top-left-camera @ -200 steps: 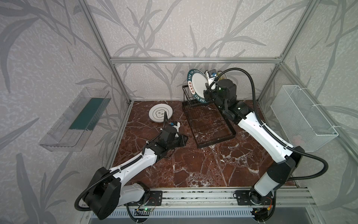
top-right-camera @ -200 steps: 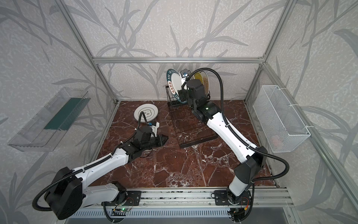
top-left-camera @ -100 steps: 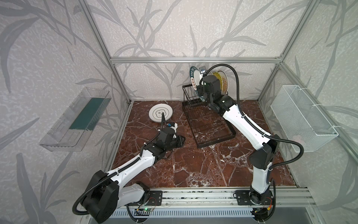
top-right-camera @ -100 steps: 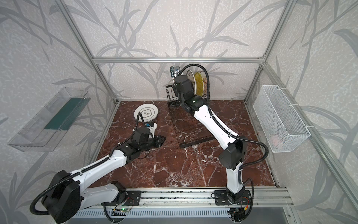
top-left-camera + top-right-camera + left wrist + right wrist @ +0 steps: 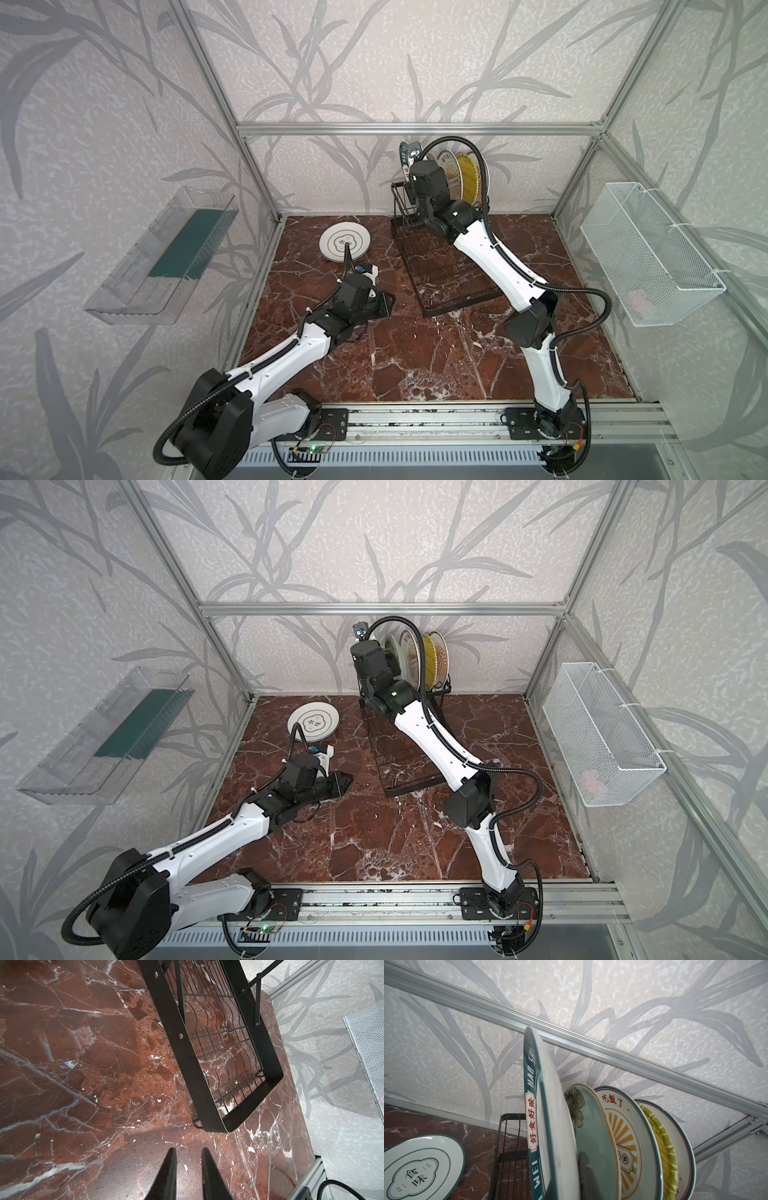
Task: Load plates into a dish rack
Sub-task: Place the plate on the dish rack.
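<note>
The lettered plate's top edge (image 5: pixel 403 144) (image 5: pixel 529 1031) is higher than the seated plates in the rack, so my right gripper needs to lower the lettered plate before it lets go.
My right gripper (image 5: pixel 568 1164) is shut on the white plate with the dark lettered rim (image 5: pixel 548 1126), held on edge at the upright end of the black dish rack (image 5: pixel 449 270). One finger (image 5: pixel 586 1176) shows against the plate's back. Right beside it stand the pale mint flower plate (image 5: pixel 591 1140), a sunburst plate (image 5: pixel 627 1136), the yellow striped plate (image 5: pixel 664 1147) and one more white plate (image 5: pixel 683 1147). The ringed emblem plate (image 5: pixel 332 245) lies flat on the marble left of the rack. My left gripper (image 5: pixel 189 1150) hovers low over bare marble near the rack's front corner (image 5: pixel 199 1084), jaws slightly apart and empty.
A white mesh basket (image 5: pixel 648 257) hangs on the right wall and a clear plastic tray (image 5: pixel 166 249) on the left wall. Aluminium frame posts border the marble floor. My right arm stretches over the rack's flat grid base.
My right arm has turned the lettered plate from face-on to edge-on and brought it in beside the racked plates. The left arm has barely shifted.
</note>
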{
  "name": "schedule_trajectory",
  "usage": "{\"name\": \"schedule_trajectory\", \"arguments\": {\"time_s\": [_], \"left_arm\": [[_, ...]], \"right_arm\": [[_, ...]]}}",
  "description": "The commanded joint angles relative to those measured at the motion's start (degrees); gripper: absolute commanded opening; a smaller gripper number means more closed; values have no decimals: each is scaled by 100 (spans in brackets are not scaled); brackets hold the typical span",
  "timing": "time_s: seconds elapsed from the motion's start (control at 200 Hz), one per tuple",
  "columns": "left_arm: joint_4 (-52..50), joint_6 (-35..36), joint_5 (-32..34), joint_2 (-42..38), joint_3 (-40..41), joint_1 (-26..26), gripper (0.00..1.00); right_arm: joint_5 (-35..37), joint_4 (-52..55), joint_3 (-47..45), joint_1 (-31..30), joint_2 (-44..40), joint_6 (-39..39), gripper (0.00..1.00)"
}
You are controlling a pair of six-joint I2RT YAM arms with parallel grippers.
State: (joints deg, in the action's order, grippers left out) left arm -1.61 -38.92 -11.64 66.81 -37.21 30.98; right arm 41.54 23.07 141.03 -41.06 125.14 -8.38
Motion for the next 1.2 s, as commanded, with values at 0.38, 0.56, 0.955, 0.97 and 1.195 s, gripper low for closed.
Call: {"name": "schedule_trajectory", "arguments": {"time_s": [0.38,0.56,0.955,0.97,1.195], "left_arm": [[-174,128,-14,-339,109,-145,21],[-207,139,-36,-345,100,-162,21],[-262,143,-31,-414,125,-189,21],[-265,147,-25,-414,126,-189,21],[-263,134,-34,-428,145,-198,20]], "right_arm": [[381,62,557,-7,290,73,0],[367,130,548,1,355,145,0],[430,257,547,28,469,337,0],[437,259,548,30,468,345,0],[517,384,540,35,507,488,0]]}}
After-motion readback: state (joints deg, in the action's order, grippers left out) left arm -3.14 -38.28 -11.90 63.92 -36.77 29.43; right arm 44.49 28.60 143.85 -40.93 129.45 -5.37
